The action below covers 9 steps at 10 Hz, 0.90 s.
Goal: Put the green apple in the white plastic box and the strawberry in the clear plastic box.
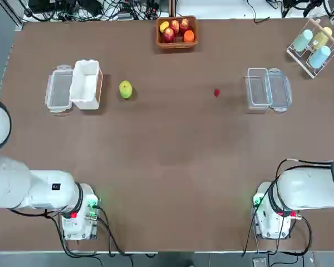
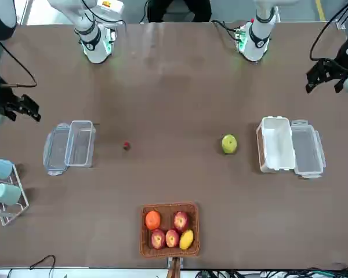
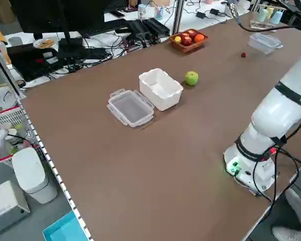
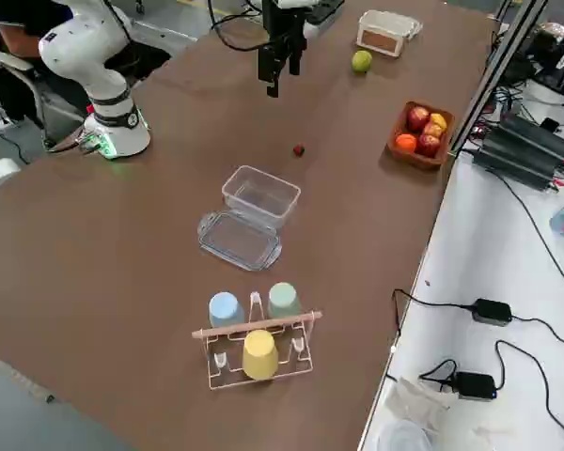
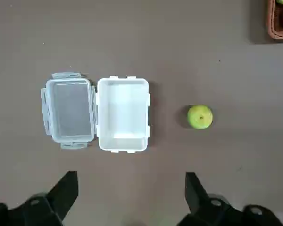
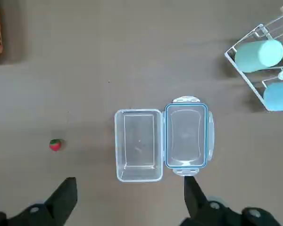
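The green apple [image 5: 199, 117] should go in the white plastic box [image 5: 123, 114], so my left gripper should grab the apple by its round sides next.
The green apple [image 1: 125, 89] lies on the brown table just right of the white plastic box [image 1: 87, 83], which stands uncovered with nothing in it beside its pale lid [image 1: 59, 89]. The tiny red strawberry [image 1: 216, 93] rests a short way left of the clear plastic box [image 1: 257, 88], whose lid [image 1: 280, 89] lies flat at its side. My left gripper [image 5: 132, 200] hovers open high above the near side of the white box [image 5: 122, 114] and the apple [image 5: 199, 117]. My right gripper [image 6: 129, 201] hangs open high over the clear box [image 6: 138, 144], with the strawberry [image 6: 55, 144] off to one side.
A wicker basket [image 1: 177, 32] of red, yellow and orange fruit stands at the far edge, centre. A wire rack [image 1: 314, 45] with pastel cups sits at the far right corner. Both arm bases [image 1: 78, 217] stand at the near edge. Cables run behind the table.
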Tool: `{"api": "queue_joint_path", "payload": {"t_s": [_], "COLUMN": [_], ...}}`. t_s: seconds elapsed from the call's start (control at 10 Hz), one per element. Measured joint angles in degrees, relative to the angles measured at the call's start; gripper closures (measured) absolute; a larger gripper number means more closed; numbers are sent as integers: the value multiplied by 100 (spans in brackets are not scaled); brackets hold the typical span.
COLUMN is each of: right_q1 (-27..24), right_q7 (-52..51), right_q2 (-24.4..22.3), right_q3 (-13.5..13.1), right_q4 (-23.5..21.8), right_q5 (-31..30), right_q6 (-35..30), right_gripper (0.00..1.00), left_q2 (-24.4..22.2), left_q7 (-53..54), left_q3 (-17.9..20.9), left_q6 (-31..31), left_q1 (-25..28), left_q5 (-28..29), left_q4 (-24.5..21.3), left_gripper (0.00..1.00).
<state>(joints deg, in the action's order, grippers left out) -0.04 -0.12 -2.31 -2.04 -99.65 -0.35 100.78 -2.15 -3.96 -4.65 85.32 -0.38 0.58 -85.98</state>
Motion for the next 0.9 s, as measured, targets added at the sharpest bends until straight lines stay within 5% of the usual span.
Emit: {"api": "queue_joint_path", "payload": {"t_s": [0.6,0.9], "right_q1": [36,146], "right_q7": [1,393], "right_q2": [0,8], "right_q3": [10,11], "right_q4": [2,-2], "right_q5": [0,1], "right_q6": [-144,-104], "right_gripper": [0,0], "left_q2": [340,913], "left_q7": [-227,-1510], "left_q3": [-126,-605], "left_q6": [228,645], "left_q1": [-117,-160], "left_q5": [-256,-256], "left_q4": [-45,-66], "left_gripper": [0,0]}}
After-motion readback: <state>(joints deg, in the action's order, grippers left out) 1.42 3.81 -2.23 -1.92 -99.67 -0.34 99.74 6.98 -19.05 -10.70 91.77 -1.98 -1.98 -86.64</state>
